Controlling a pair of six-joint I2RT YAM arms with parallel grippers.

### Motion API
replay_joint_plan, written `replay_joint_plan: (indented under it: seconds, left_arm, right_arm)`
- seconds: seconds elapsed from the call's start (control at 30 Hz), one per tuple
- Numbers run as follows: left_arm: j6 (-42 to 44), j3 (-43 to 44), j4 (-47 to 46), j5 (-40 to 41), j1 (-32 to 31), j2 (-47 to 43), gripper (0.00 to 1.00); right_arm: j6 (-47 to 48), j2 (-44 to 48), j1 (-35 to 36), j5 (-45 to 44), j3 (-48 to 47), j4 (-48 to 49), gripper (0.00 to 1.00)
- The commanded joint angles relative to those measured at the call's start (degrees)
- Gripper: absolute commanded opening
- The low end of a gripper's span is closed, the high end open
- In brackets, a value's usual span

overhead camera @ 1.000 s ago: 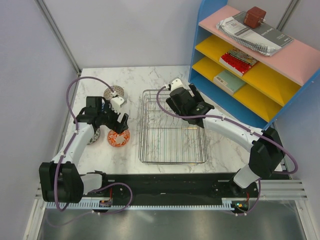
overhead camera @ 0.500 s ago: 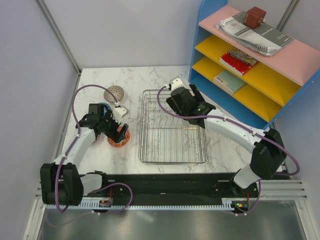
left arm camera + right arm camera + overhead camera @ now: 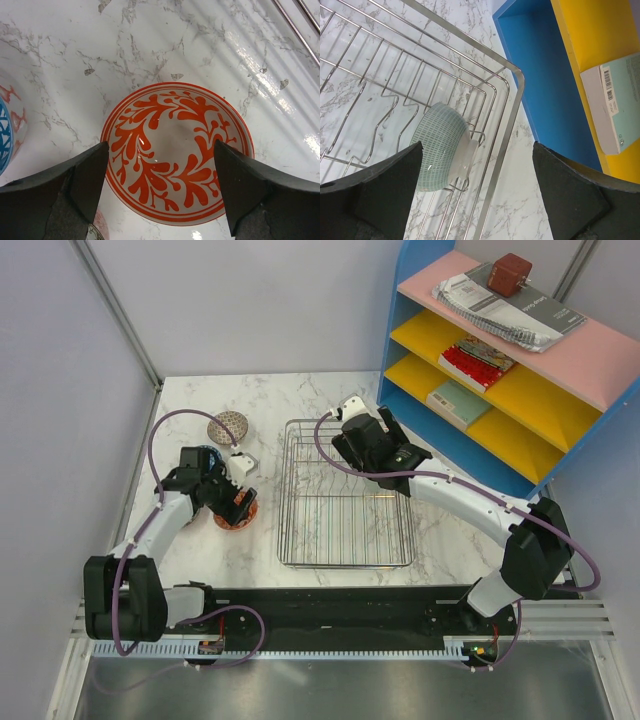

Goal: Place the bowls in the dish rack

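One finger covers the red-orange bowl's rim point(image 3: 249, 149) from above, so closing my left gripper now would miss. The left gripper first reaches down beside the bowl's rim.
A white bowl with a red-orange pattern point(image 3: 177, 150) sits upright on the marble table; it also shows in the top view point(image 3: 240, 515). My left gripper point(image 3: 161, 147) is open just above it, with one finger to each side of the bowl, and shows in the top view point(image 3: 232, 502). The silver wire dish rack point(image 3: 347, 562) stands mid-table. A pale teal-green bowl point(image 3: 440, 147) stands on its side between tines in the rack's far right corner point(image 3: 515, 75). My right gripper point(image 3: 477, 147) hangs open and empty above it, and hides it in the top view point(image 3: 352, 440).
A grey patterned bowl point(image 3: 227, 427) sits at the far left. A blue-and-red patterned bowl point(image 3: 7, 125) is left of the red-orange-patterned one, and a reddish bowl edge point(image 3: 100, 230) shows below it. The blue shelf unit point(image 3: 480, 455) stands right of the rack.
My left gripper has moved from beside the grey bowl to a spot over the red-orange-patterned bowl and come down close to it. The right arm has barely moved.
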State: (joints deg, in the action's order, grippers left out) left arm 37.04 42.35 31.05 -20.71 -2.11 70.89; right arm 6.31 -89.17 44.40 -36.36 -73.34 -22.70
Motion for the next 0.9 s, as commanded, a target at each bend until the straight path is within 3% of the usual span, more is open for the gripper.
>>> replay_joint_plan:
  seconds: [0.0,0.4,0.87]
  left_arm:
    - [1.55,0.01,-3.1,1.29,0.26,-0.23,0.91]
    - [1.81,-0.16,-2.75,0.05,0.26,-3.57,0.92]
    - [4.18,-0.78,-7.67,4.18,1.84,5.57,0.91]
  right_arm:
    - [0.55,1.89,-0.02,0.15,-0.75,0.9,0.98]
    - [0.55,1.36,-0.1,0.24,-1.45,0.64,0.98]
    - [0.81,1.72,-0.02,0.41,-0.84,0.46,0.98]
